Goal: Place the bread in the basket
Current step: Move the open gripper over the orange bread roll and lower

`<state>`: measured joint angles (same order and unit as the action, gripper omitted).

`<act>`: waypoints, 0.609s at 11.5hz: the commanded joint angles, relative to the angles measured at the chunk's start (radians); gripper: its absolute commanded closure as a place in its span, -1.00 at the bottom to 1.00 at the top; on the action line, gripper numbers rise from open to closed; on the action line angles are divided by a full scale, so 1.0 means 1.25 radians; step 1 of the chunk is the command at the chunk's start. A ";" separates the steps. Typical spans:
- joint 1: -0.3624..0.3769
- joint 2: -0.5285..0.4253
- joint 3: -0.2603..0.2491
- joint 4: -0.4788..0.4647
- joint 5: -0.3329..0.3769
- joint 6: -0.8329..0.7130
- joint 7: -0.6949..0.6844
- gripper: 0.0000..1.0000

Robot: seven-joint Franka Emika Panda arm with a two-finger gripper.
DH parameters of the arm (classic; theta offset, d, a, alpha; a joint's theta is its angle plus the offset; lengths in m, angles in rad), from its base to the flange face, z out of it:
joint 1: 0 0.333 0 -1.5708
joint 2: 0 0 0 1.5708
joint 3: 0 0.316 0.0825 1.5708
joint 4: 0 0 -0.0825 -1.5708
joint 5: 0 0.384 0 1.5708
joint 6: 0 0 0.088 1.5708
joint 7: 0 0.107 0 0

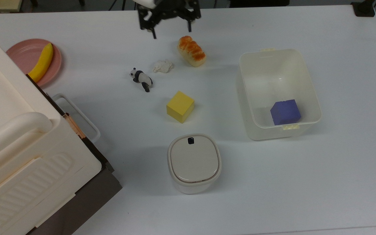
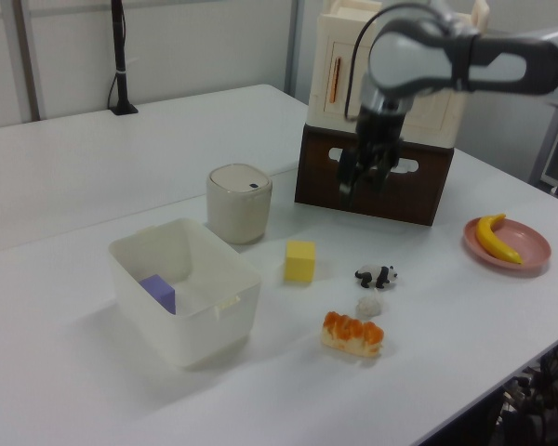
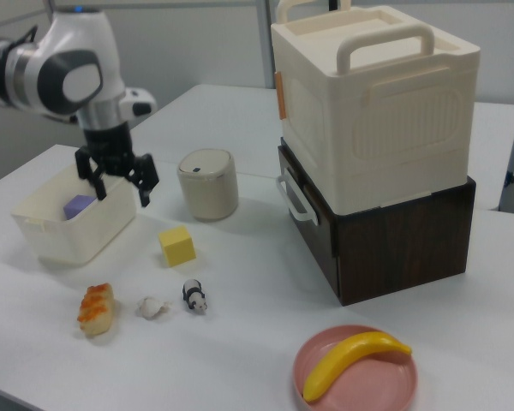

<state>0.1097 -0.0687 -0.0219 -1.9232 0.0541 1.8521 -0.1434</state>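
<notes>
I will next grip the bread by the middle of its body (image 2: 352, 335), so that I can put it in the basket.
The bread (image 1: 192, 51) lies on the white table, a small loaf with an orange-brown top, also seen at the front as bread (image 2: 352, 334) and bread (image 3: 96, 308). The basket (image 1: 309, 75), a translucent white tub, stands to the top view's right of it and holds a purple cube (image 1: 285, 112). It appears again as basket (image 2: 130, 246) and basket (image 3: 34, 227). My gripper (image 1: 172, 31) hangs open and empty in the air, just beyond the bread's upper-left end in the top view. It is well above the table in the side views: gripper (image 2: 362, 186), gripper (image 3: 122, 193).
A yellow cube (image 1: 180, 106), a toy panda (image 1: 141, 78) and a white wad (image 1: 162, 66) lie near the bread. A round-cornered container with a beige lid (image 1: 194, 162) stands in front. A big cream box (image 1: 18, 156) on a brown drawer unit and a banana on a pink plate (image 1: 21, 54) occupy the top view's left.
</notes>
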 commanded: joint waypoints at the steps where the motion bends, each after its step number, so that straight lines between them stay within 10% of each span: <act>1: 0.073 -0.048 0.000 -0.168 -0.023 0.100 -0.024 -1.00; 7: 0.112 0.034 -0.001 -0.186 -0.037 0.148 -0.015 -1.00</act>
<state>0.2443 -0.0175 -0.0119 -2.1506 0.0233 2.0218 -0.1506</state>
